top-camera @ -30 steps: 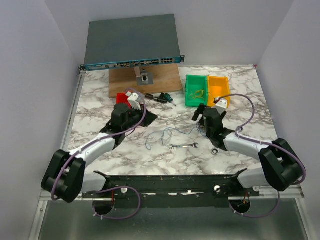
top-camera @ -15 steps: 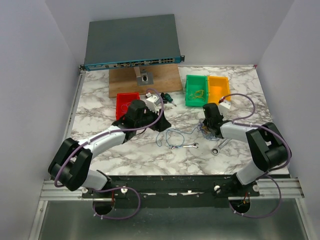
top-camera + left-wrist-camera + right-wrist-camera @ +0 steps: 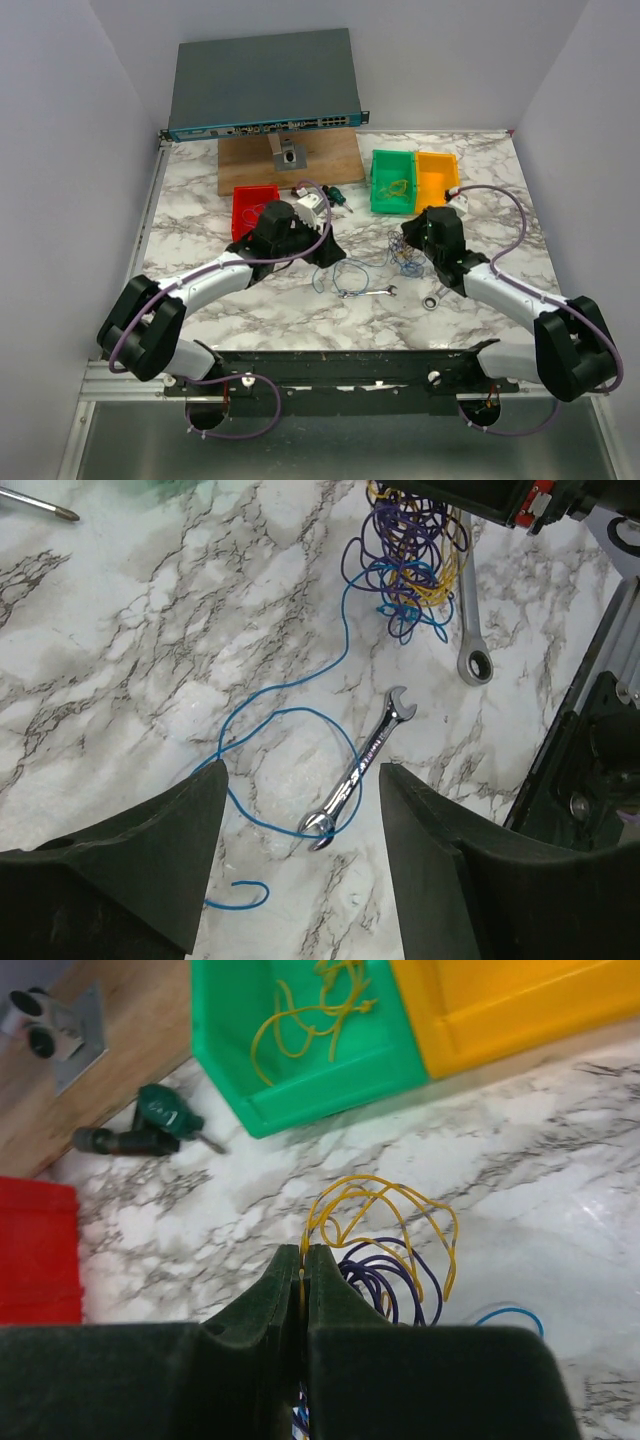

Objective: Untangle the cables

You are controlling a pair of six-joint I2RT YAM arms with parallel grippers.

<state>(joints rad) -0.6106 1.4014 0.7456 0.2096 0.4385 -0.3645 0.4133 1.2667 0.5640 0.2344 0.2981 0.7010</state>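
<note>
The left gripper reaches the blue cable and grips its loose loop (image 3: pixel 352 262) (image 3: pixel 285 711) next, and its tangled end stays free to come loose.
The cables (image 3: pixel 400 254) lie as a small tangle of yellow, purple and blue wire right of the table's centre. My right gripper (image 3: pixel 303 1252) is shut on a yellow cable (image 3: pixel 385 1195), which arches up from the pinch, with purple loops (image 3: pixel 375 1275) just behind it. In the top view the right gripper (image 3: pixel 410 234) sits at the tangle's upper right. A blue cable (image 3: pixel 290 710) trails away from the tangle (image 3: pixel 410 550) across the marble. Its loop lies below my left gripper (image 3: pixel 302 780), which hangs open above it with nothing between its fingers.
An open-end wrench (image 3: pixel 362 770) lies across the blue loop, and a ring wrench (image 3: pixel 472 610) lies by the tangle. A green bin (image 3: pixel 320 1095) holds yellow wire, beside an orange bin (image 3: pixel 520 1025). A red bin (image 3: pixel 254 205), a screwdriver (image 3: pixel 150 1130) and a wooden board (image 3: pixel 290 160) stand further back.
My left gripper has opened and moved right, over the blue cable. My right gripper has shut on the yellow cable and drawn the tangle slightly up and left.
</note>
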